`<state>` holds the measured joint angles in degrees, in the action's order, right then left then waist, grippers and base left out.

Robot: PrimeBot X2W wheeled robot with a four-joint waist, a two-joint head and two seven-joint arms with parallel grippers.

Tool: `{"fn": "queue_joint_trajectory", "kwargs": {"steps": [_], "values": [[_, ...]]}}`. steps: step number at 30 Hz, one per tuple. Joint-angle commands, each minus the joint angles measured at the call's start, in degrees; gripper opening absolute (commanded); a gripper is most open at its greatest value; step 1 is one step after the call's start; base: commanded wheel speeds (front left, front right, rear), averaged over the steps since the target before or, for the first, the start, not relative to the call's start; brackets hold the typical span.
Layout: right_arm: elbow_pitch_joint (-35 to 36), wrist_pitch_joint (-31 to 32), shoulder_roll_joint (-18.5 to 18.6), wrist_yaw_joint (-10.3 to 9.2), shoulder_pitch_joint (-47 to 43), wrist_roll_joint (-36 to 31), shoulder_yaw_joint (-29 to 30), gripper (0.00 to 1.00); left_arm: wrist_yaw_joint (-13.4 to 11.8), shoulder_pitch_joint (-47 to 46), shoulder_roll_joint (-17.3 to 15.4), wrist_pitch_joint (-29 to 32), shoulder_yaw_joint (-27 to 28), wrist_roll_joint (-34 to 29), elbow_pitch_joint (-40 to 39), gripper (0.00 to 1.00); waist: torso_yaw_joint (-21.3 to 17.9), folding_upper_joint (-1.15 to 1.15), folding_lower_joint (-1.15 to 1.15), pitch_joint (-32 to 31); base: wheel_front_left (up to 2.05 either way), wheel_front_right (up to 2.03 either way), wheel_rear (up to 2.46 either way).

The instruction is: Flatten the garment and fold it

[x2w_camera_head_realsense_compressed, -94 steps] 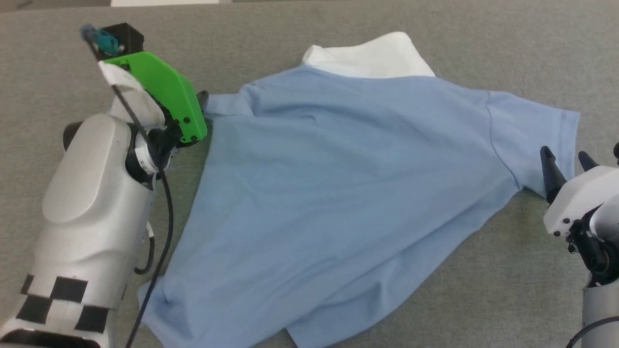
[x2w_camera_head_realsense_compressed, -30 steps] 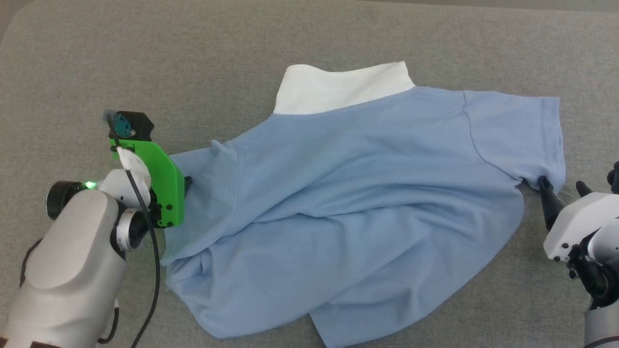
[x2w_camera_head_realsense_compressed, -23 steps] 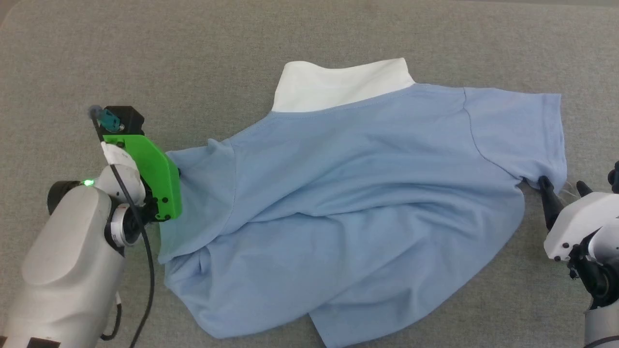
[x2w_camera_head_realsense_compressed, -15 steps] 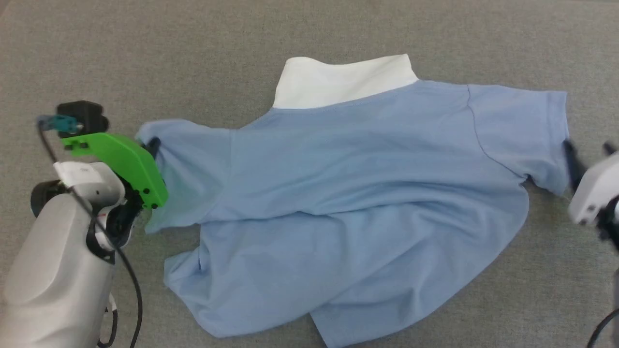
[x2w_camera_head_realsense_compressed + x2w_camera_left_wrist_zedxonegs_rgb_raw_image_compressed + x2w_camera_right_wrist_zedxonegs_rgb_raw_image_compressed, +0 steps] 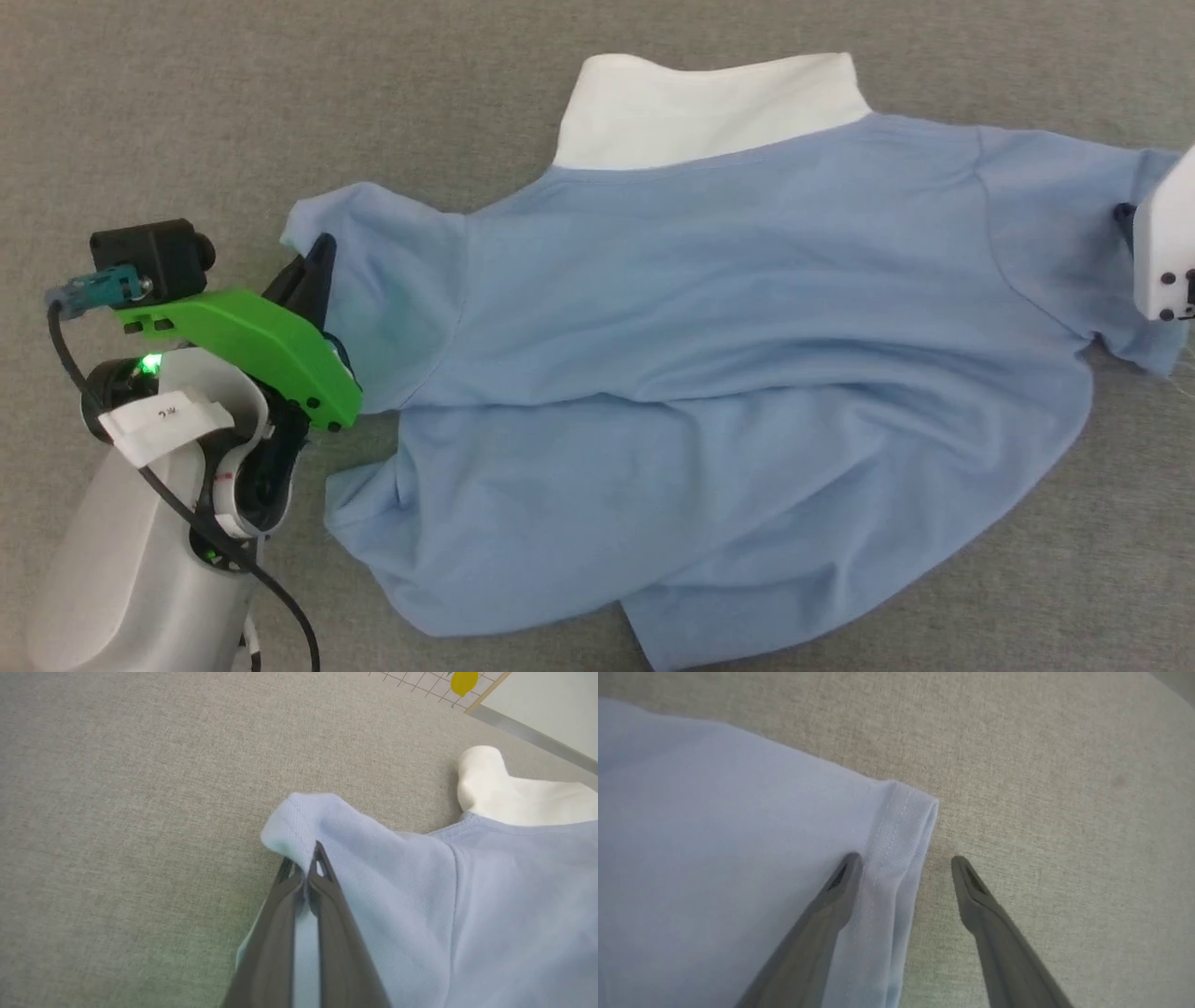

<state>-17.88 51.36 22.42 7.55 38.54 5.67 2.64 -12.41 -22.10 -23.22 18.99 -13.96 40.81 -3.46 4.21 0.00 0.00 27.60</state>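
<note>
The sleeve cloth (image 5: 766, 845) lies flat, so the robot's right gripper will next grab the garment by its stitched sleeve hem (image 5: 887, 876), where a loose edge shows.
The garment (image 5: 728, 373), a light blue short-sleeved T-shirt, lies rumpled across the grey surface, with a white piece of fabric (image 5: 700, 107) showing at its far edge. My left gripper (image 5: 317, 266) is shut on the hem of the left sleeve (image 5: 303, 826), which is bunched up over the fingertips. At the right edge of the head view the white housing of my right arm (image 5: 1165, 252) sits over the other sleeve (image 5: 1055, 215). My right gripper (image 5: 903, 861) is open, with its jaws astride the stitched hem of that sleeve (image 5: 896, 830), one finger above the cloth and one over bare surface.
The grey fabric-covered surface (image 5: 187, 103) stretches around the shirt on all sides. In the left wrist view a pale board with a yellow shape (image 5: 465, 681) and a grey strip lies beyond the far corner.
My left gripper has shut on the left sleeve and drawn it outward to the left. My right gripper has moved up to the right sleeve's hem. The head camera has shifted.
</note>
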Motion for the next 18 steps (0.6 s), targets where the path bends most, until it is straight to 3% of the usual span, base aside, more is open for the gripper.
{"fn": "queue_joint_trajectory", "kwargs": {"steps": [1, 2, 3, 4, 9, 15, 18], "values": [[-1.04, 1.53, -0.48, -0.06, -0.19, 1.18, -1.31, 1.00, -0.32, 0.63, 0.29, -0.36, -0.18, -0.62, -0.30, 0.00, 0.97, 0.00, 0.00, 0.88, 0.00, 0.00, 0.00], [-1.13, 2.52, -0.77, -0.06, -0.45, 2.38, -1.87, 1.00, -0.38, 0.63, 0.38, -0.36, -0.29, -0.63, -0.43, 0.00, 1.03, 0.00, 0.00, 0.91, 0.00, 0.00, 0.00], [-1.02, 3.17, -0.81, -0.06, -0.64, 3.15, -2.33, 0.43, -0.42, 0.64, 0.45, -0.36, -0.35, -0.60, -0.47, 0.00, 1.06, 0.00, 0.00, 0.91, 0.00, 0.00, 0.00], [-0.50, 3.62, -0.28, -0.06, -0.89, 3.81, -3.57, 0.00, -0.45, 0.64, 0.71, -0.41, -0.28, -0.29, -0.47, 0.00, 1.08, 0.00, 0.00, 0.89, 0.00, 0.00, 0.00], [2.28, -0.85, 0.24, -0.06, 0.53, 6.36, -1.62, 0.00, -0.03, -0.07, 0.96, -1.89, 0.48, 0.12, -0.30, 0.00, 0.60, 0.00, 0.00, -0.10, 0.00, 0.00, 0.00], [4.59, -9.12, -7.01, -0.06, 8.43, 11.32, 9.42, 0.00, 1.54, -7.38, 0.82, -1.93, 3.14, 2.59, 1.20, 0.00, 0.25, 0.00, 0.00, -2.54, 0.00, 0.00, 0.00], [4.10, -11.57, -10.96, -0.06, 14.65, 12.22, 11.64, 0.00, 2.61, -14.90, -0.57, -1.31, 4.16, 2.45, 3.90, 0.00, -0.16, 0.00, 0.00, -3.31, 0.00, 0.00, 0.00]]}}
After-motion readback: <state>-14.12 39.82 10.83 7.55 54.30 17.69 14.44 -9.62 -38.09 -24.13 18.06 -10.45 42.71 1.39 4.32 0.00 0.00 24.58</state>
